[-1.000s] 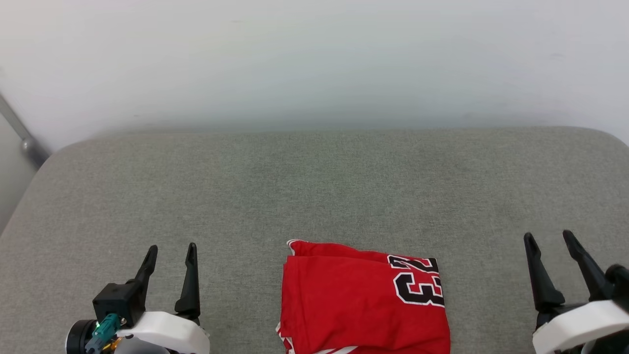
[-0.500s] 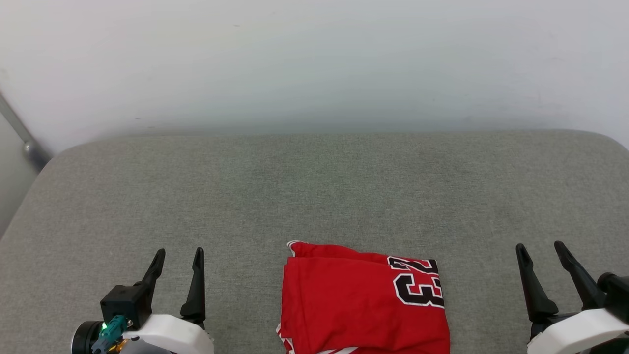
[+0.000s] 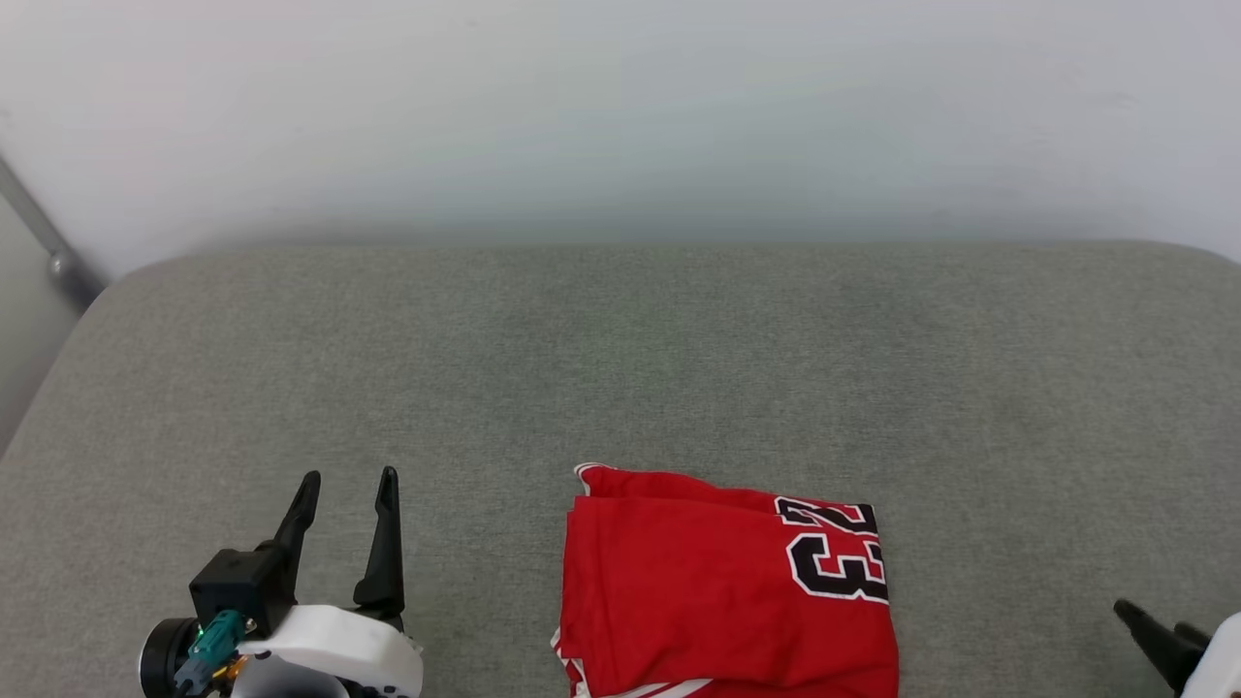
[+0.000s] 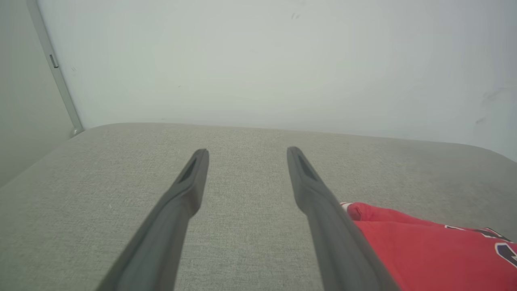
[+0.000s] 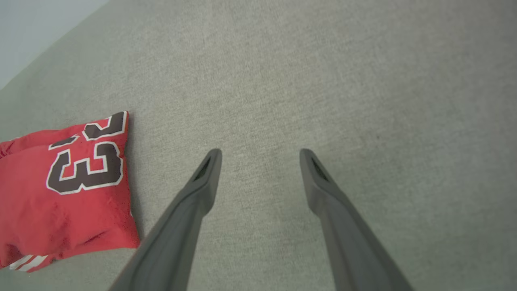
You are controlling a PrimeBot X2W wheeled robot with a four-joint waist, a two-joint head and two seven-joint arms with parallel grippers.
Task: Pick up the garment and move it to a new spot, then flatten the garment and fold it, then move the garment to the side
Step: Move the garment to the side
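The folded garment (image 3: 686, 582) needs to move to the side, so my right gripper should next grab it by its edge with the number (image 3: 873, 558).
The garment (image 3: 722, 591) lies folded into a red rectangle on the grey cushion, at the bottom centre of the head view, its black-and-white number at its right edge. My left gripper (image 3: 347, 477) hovers open to the left of it, nothing between its fingers; in the left wrist view the garment (image 4: 428, 250) lies right of the left gripper (image 4: 246, 150). My right gripper (image 5: 260, 151) is open and empty over bare cushion, with the garment (image 5: 60, 190) to its left. In the head view one of its fingertips (image 3: 1149, 630) shows at the lower right corner.
The grey cushion (image 3: 620, 368) stretches wide behind and on both sides of the garment. A pale wall (image 3: 620, 107) rises behind it. A grey metal bar (image 3: 39, 237) slants at the far left, past the cushion's rounded corner.
My right gripper has drawn back down toward the lower right corner of the head view. The left gripper has shifted slightly. The garment lies as before; the camera has moved a little.
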